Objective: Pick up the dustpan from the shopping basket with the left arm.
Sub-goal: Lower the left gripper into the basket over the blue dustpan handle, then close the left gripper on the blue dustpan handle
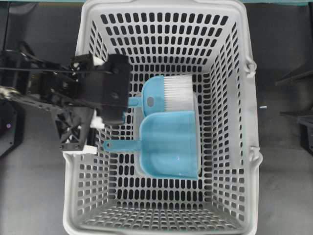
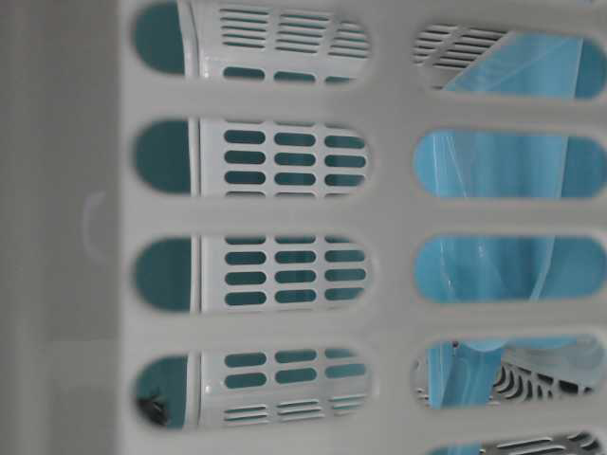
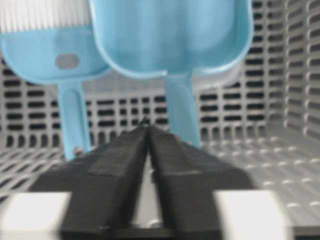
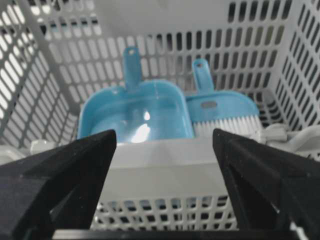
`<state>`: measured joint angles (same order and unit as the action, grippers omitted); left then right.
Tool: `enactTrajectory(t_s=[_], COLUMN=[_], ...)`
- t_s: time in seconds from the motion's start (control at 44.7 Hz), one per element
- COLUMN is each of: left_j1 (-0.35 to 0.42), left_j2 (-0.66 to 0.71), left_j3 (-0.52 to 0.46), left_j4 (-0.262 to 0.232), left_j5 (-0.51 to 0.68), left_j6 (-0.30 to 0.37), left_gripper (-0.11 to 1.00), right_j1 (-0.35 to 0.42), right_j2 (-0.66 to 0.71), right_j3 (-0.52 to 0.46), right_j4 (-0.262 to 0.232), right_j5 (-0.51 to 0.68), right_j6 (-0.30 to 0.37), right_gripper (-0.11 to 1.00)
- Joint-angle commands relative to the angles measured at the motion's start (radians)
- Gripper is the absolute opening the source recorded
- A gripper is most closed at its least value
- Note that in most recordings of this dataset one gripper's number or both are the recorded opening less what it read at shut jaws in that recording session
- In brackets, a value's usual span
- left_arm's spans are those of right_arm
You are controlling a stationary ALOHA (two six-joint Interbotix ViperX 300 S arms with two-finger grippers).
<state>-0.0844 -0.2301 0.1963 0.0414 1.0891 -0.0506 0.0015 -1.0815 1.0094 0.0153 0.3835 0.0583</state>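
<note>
My left gripper grabs the dustpan by its thin handle near the scoop [image 1: 129, 145] next, since the dustpan's broad scoop spreads wider than the gripper's fingers open.
The light-blue dustpan [image 1: 168, 144] lies in the pale-grey shopping basket [image 1: 234, 63], with its thin handle [image 1: 117, 145] pointing left. It also shows in the left wrist view [image 3: 170, 35] and the right wrist view [image 4: 132, 112]. My left gripper [image 3: 146, 126] is shut and empty inside the basket. Its tips are between the dustpan handle [image 3: 182, 112] and the brush handle, short of both. From overhead the boxy wrist [image 1: 113, 88] hides the fingertips. My right gripper [image 4: 165, 137] is open and empty outside the basket's rim [image 4: 165, 165].
A blue hand brush with white bristles [image 1: 168, 93] lies beside the dustpan, its handle [image 3: 74, 120] left of my left fingers. A small translucent tray edge [image 1: 196, 105] shows under both. Basket walls enclose all sides. Through the table-level slots the dustpan [image 2: 493, 171] is seen.
</note>
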Motion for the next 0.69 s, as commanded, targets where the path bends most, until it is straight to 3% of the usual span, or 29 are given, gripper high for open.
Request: enactTrajectory(t_s=[0.0, 0.134, 0.246, 0.672], left_j1=[-0.011, -0.034, -0.060, -0.078], left_j2=[0.028, 0.114, 0.190, 0.348], left_j3=[-0.048, -0.100, -0.144, -0.104], left_j4=[0.003, 0.003, 0.003, 0.005], left_j5=[0.037, 0.074, 0.089, 0.123], left_j6=[-0.008, -0.038, -0.052, -0.100], left_gripper=[0.27, 0.67, 0.88, 0.90], right_j1=[0.002, 0.002, 0.002, 0.002], right_j2=[0.000, -0.011, -0.017, -0.035], right_j3=[-0.002, 0.020, 0.029, 0.057], right_j4=[-0.002, -0.002, 0.000, -0.002], right_j5=[-0.035, -0.081, -0.100, -0.101], right_j6=[0.000, 0.002, 0.003, 0.006], right_gripper=[0.74, 0.74, 0.74, 0.74])
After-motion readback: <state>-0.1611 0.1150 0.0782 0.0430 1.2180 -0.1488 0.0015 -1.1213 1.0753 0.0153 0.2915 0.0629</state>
